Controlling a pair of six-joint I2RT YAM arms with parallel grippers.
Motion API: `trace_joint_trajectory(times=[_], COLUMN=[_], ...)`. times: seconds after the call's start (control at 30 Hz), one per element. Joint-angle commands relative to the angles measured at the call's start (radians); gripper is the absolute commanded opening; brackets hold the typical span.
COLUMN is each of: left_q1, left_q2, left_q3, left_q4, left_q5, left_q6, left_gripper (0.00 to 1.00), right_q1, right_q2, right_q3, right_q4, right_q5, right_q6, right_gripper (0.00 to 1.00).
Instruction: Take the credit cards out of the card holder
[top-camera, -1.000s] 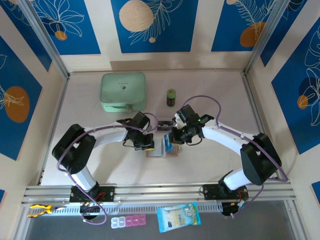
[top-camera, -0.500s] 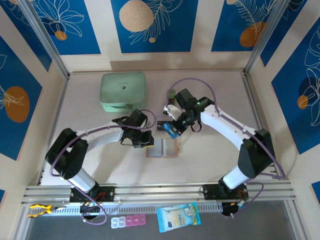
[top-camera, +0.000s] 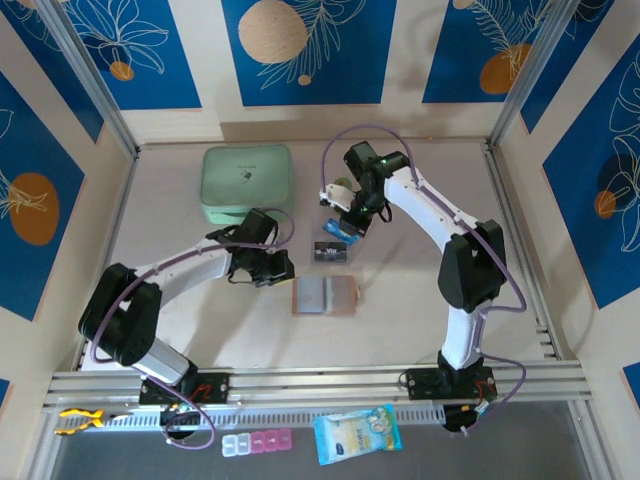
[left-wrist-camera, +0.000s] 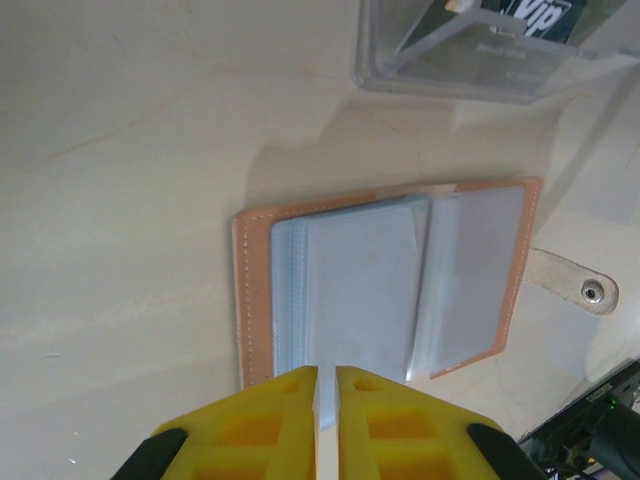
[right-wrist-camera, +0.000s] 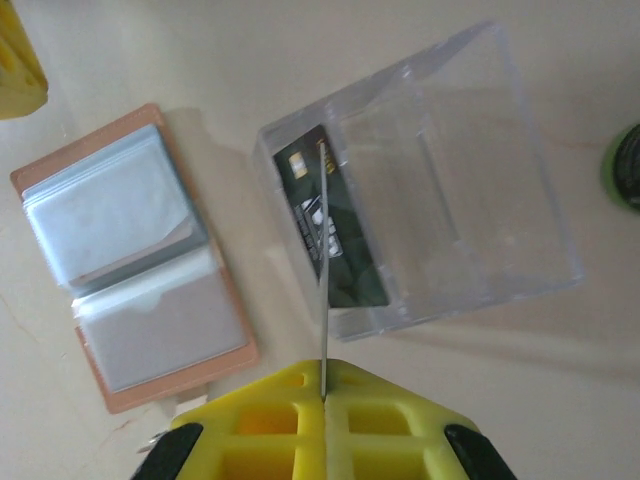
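The blue credit card is hanging over the dark card and would land on it. I should keep the blue credit card in my right gripper and first lower it about 6 cm and move it about 3 cm outward, into the empty section of the plastic box, before letting go.
The salmon-pink card holder (top-camera: 325, 296) lies open and flat on the table, its grey sleeves up (left-wrist-camera: 390, 280) (right-wrist-camera: 120, 210). My right gripper (top-camera: 345, 222) (right-wrist-camera: 325, 366) is shut on a blue credit card (top-camera: 337, 232), which is edge-on in the right wrist view (right-wrist-camera: 323, 260). It hangs above the clear plastic box (top-camera: 330, 250) (right-wrist-camera: 470, 180). A dark card (right-wrist-camera: 345, 265) lies inside that box. My left gripper (top-camera: 280, 268) (left-wrist-camera: 327, 372) hovers at the card holder's left edge, jaws parted by a narrow slit with nothing in them.
A mint-green zip case (top-camera: 246, 183) sits at the back left. A small green-topped jar (right-wrist-camera: 628, 165) stands just beyond the clear box. The holder's snap tab (left-wrist-camera: 575, 285) sticks out sideways. A pill organizer (top-camera: 258, 442) and a blue packet (top-camera: 356, 432) lie in front of the rail.
My right gripper has carried the blue card from the card holder back over the clear box. My left gripper has drawn back off the holder and its jaws have parted slightly.
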Motion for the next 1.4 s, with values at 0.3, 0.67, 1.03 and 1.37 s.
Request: trace_joint_trajectory(times=[0.3, 0.67, 1.03, 1.37], left_q1=[0.048, 0.073, 0.084, 0.090], left_q2=[-0.008, -0.017, -0.008, -0.014], left_q3=[-0.019, -0.035, -0.038, -0.045], left_q4=[-0.044, -0.059, -0.057, -0.057], left_q5=[0.024, 0.030, 0.039, 0.040], left_q6=[0.042, 0.056, 0.059, 0.056], left_gripper=[0.12, 0.12, 0.12, 0.12], right_q1=[-0.044, -0.051, -0.040, -0.024], right_q2=[0.196, 0.293, 0.357, 0.383], right_q3=[0.224, 0.308, 0.314, 0.318], right_q4=[-0.136, -0.194, -0.225, -0.212], right_q5=[-0.098, -0.087, -0.097, -0.104], right_q6=[-0.154, -0.261, -0.305, -0.312], right_gripper=[0.00, 0.00, 0.00, 0.17])
